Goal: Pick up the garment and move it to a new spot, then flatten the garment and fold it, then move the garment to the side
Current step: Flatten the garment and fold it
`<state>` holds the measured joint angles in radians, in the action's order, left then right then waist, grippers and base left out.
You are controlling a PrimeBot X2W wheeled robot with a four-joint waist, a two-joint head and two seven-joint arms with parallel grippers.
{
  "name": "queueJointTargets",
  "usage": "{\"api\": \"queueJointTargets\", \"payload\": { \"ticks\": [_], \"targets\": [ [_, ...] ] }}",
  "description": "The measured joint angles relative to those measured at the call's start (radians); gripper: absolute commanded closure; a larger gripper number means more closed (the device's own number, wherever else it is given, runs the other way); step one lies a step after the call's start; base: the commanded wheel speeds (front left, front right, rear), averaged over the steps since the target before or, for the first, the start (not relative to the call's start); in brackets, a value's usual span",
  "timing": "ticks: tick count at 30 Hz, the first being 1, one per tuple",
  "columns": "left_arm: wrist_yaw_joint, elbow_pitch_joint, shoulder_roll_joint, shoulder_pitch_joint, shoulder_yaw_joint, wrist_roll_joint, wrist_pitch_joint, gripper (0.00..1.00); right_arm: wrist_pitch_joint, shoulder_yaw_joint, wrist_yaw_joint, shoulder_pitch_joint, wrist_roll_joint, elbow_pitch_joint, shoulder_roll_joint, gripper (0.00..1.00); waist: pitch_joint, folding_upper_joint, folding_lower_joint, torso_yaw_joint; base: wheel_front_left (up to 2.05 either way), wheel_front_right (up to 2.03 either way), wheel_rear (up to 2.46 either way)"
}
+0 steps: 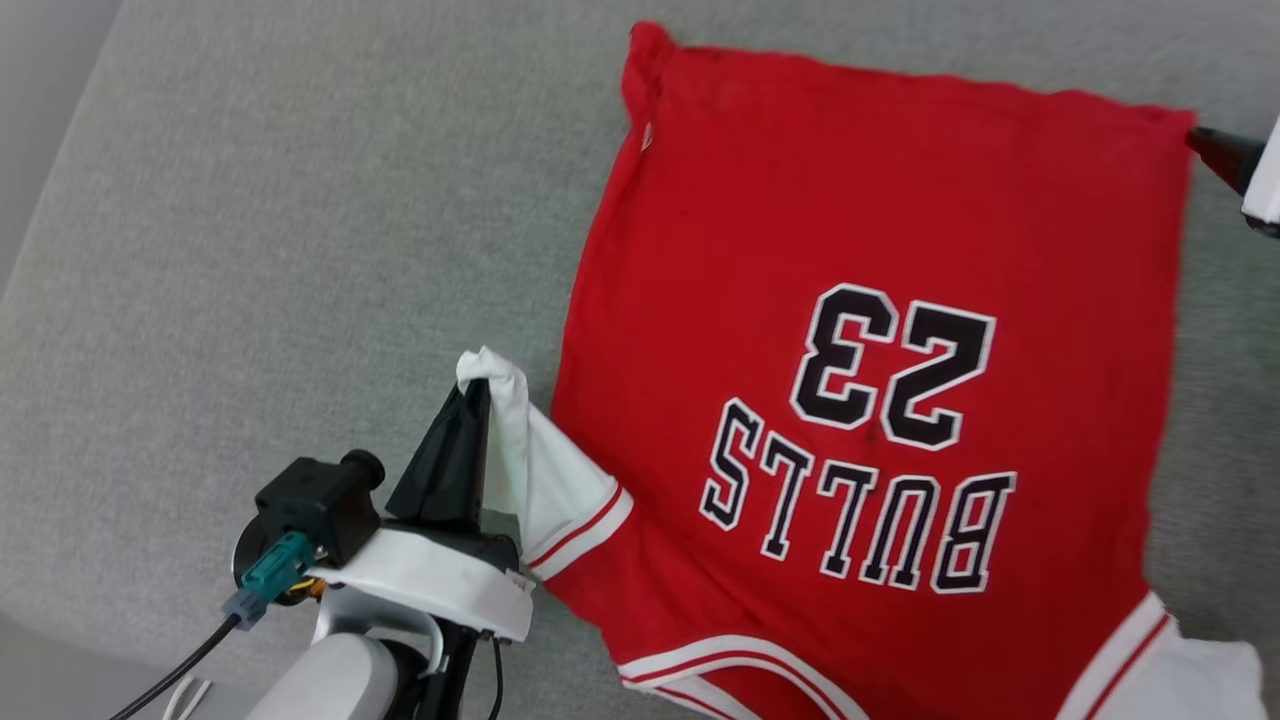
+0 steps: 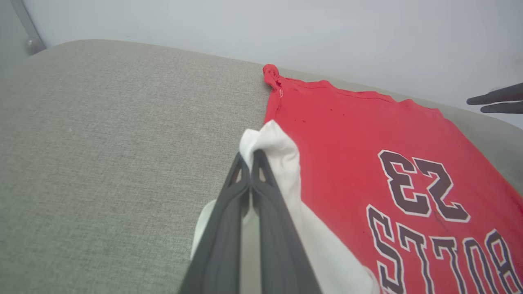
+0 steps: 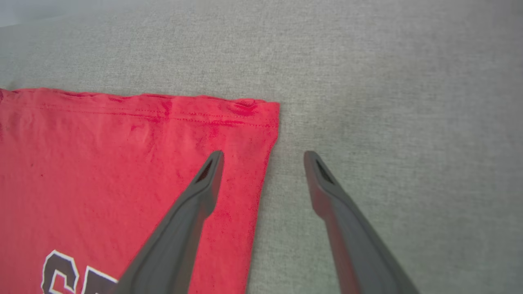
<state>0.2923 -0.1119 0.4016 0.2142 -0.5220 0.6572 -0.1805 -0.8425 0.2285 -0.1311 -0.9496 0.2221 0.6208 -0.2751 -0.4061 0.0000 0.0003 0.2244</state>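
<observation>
The garment needs to be folded on the cushion [image 3: 392,98]. My right gripper should next grab the garment by its hem corner [image 3: 268,113].
The garment [image 1: 880,250] is a red jersey T-shirt spread flat on the grey cushion, its black "BULLS 23" print facing up and its hem at the far side. My left gripper [image 1: 478,392] is shut on the tip of the garment's white left sleeve [image 1: 545,475], lifting it a little off the cushion; in the left wrist view the sleeve [image 2: 278,155] wraps over the closed fingertips of that gripper [image 2: 250,154]. My right gripper [image 3: 263,157] stands open above the garment's far right hem corner [image 3: 261,112], one finger over the red cloth, the other over bare cushion, holding nothing.
The grey fabric cushion [image 1: 280,250] stretches wide to the left of the garment. A pale wall [image 2: 286,28] rises behind its far edge. The other white sleeve [image 1: 1200,680] lies at the lower right.
</observation>
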Motion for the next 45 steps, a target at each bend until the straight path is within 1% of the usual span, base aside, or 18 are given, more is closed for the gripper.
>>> {"api": "queueJointTargets", "payload": {
  "ticks": [6,8,11,12,13,14,17,21,26,31,35,38,43,45],
  "targets": [
    [-0.026,0.026,-0.032,0.039,-0.015,-0.002,-0.021,1.00,-0.062,0.039,0.000,-0.071,-0.085,0.089,0.026,0.00,-0.081,0.0000,0.0000,0.055,0.00,0.00,0.00],
    [-0.030,0.040,-0.036,0.042,-0.017,-0.002,-0.025,1.00,-0.093,0.059,0.000,-0.095,-0.102,0.111,0.026,0.00,-0.093,0.0000,-0.0002,0.070,0.00,0.00,0.00],
    [-0.038,0.055,-0.041,0.043,-0.021,0.000,-0.030,1.00,-0.110,0.089,0.000,-0.103,-0.132,0.128,0.027,0.00,-0.096,0.0000,-0.0002,0.081,0.00,0.00,0.00],
    [-0.039,0.061,-0.043,0.043,-0.022,0.000,-0.031,1.00,-0.113,0.096,0.000,-0.104,-0.138,0.134,0.027,0.43,-0.092,0.0000,-0.0002,0.082,0.00,0.00,0.00],
    [-0.043,0.066,-0.044,0.044,-0.024,0.000,-0.033,1.00,-0.114,0.106,0.000,-0.104,-0.144,0.141,0.027,0.73,-0.088,0.0000,-0.0002,0.082,0.00,0.00,0.00],
    [-0.044,0.071,-0.045,0.044,-0.025,0.004,-0.033,1.00,-0.116,0.112,0.000,-0.103,-0.147,0.146,0.029,1.00,-0.083,0.0000,-0.0002,0.083,0.00,0.00,0.00],
    [-0.046,0.086,-0.049,0.044,-0.028,0.008,-0.033,1.00,-0.102,0.124,0.000,-0.088,-0.153,0.151,0.029,1.00,-0.064,0.0000,-0.0002,0.085,0.00,0.00,0.00],
    [-0.046,0.110,-0.053,0.034,-0.029,0.022,-0.032,1.00,-0.071,0.098,0.000,-0.056,-0.148,0.150,0.015,1.00,-0.025,0.0000,-0.0001,0.085,0.00,0.00,0.00],
    [-0.032,0.133,-0.037,-0.018,-0.021,0.041,-0.024,1.00,-0.027,0.046,0.000,0.002,-0.102,0.116,-0.032,1.00,0.053,0.0000,-0.0002,0.076,0.00,0.00,0.00],
    [-0.004,0.141,-0.010,-0.087,-0.006,0.064,-0.005,1.00,-0.019,-0.043,0.000,0.124,-0.021,0.026,-0.082,1.00,0.155,0.0000,-0.0002,0.053,0.00,0.00,0.00],
    [0.019,0.141,0.012,-0.155,0.022,0.099,0.006,1.00,-0.036,-0.095,0.000,0.283,0.058,-0.087,-0.124,1.00,0.237,0.0000,-0.0005,0.018,0.00,0.00,0.00],
    [0.039,0.129,0.032,-0.203,0.040,0.114,0.011,1.00,-0.070,-0.108,0.000,0.435,0.103,-0.186,-0.145,1.00,0.287,0.0000,-0.0006,-0.024,0.00,0.00,0.00],
    [0.069,0.108,0.058,-0.253,0.059,0.126,0.017,1.00,-0.137,-0.086,0.000,0.732,0.141,-0.350,-0.146,1.00,0.348,0.0000,-0.0006,-0.108,0.00,0.00,0.00],
    [0.073,0.101,0.062,-0.263,0.062,0.130,0.021,1.00,-0.173,-0.066,0.000,0.853,0.152,-0.402,-0.125,1.00,0.366,0.0000,-0.0006,-0.138,0.00,0.00,0.00]
  ]
}}
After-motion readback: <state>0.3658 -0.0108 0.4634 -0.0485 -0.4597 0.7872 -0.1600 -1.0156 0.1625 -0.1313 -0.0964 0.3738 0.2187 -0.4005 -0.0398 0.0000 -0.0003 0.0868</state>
